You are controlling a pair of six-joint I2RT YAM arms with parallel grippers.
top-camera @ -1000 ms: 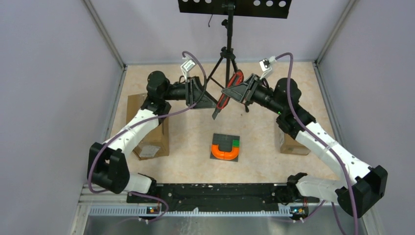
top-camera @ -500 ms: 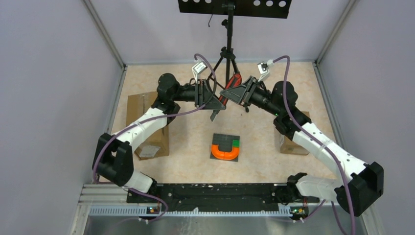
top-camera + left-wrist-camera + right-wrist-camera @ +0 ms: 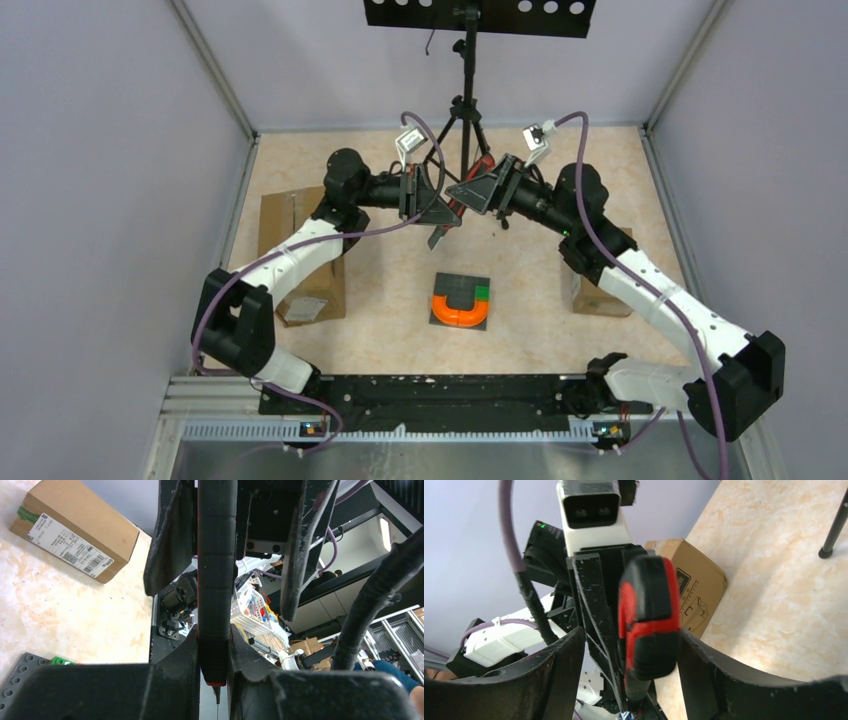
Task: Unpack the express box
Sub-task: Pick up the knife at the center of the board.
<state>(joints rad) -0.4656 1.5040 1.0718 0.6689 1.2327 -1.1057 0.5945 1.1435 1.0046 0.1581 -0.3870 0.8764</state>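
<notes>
I need to close my right gripper now, as both fingers reach forward on either side of the utility knife [image 3: 455, 207] [image 3: 652, 640]. Closing now would hold the knife.
A red-and-black utility knife [image 3: 455, 207] hangs in the air between both arms, above the middle of the table. My left gripper [image 3: 441, 212] is shut on its handle [image 3: 216, 580], with both fingers pressed against its sides. My right gripper [image 3: 472, 190] stands open around the knife's thick end [image 3: 649, 615], and a gap shows at its left finger [image 3: 559, 665]. A larger cardboard express box [image 3: 300, 262] with a label lies at the left. A smaller cardboard box [image 3: 598, 292] sits at the right, under the right arm.
A black tripod [image 3: 465, 110] stands at the back centre, just behind the two grippers. A dark grey baseplate [image 3: 445, 285] carrying an orange U-shaped piece [image 3: 461, 310] and a green brick lies at the table's middle front.
My left arm swung right to the knife and its jaws closed on the handle. My right gripper, which was holding the knife, has opened.
</notes>
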